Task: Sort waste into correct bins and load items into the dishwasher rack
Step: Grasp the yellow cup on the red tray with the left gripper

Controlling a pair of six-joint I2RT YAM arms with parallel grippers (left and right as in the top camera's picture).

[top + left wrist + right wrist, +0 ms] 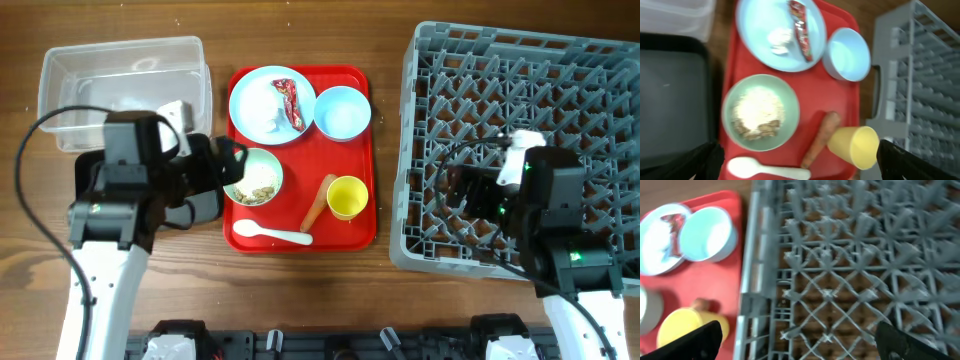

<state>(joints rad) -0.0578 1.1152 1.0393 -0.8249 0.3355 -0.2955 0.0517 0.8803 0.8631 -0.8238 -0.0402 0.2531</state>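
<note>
The left gripper next needs to grab one side of the yellow cup's rim, so the cup's bottom end stays free for the right gripper to put it in the rack.
On the red tray, a pale blue plate [255,95] holds the red-and-dark wrapper [290,103] and a white scrap [268,118]. Beside it are the pale blue bowl [342,112], the pale green bowl [262,160] with beige crumbs [757,117], the carrot [318,203], the yellow cup [347,197] and the white spoon [270,234]. My left gripper [797,165] is open and empty, at the green bowl's left rim in the overhead view [232,165]. My right gripper [800,340] is open and empty over the grey rack [520,80]. The clear tub [120,85] is far left, and the black tray [670,100] lies under my left arm.
The flat red serving tray [355,235] lies between the bins and the rack. The rack's left wall [752,270] stands close to the tray's right edge. Cables loop from both arms over the table.
</note>
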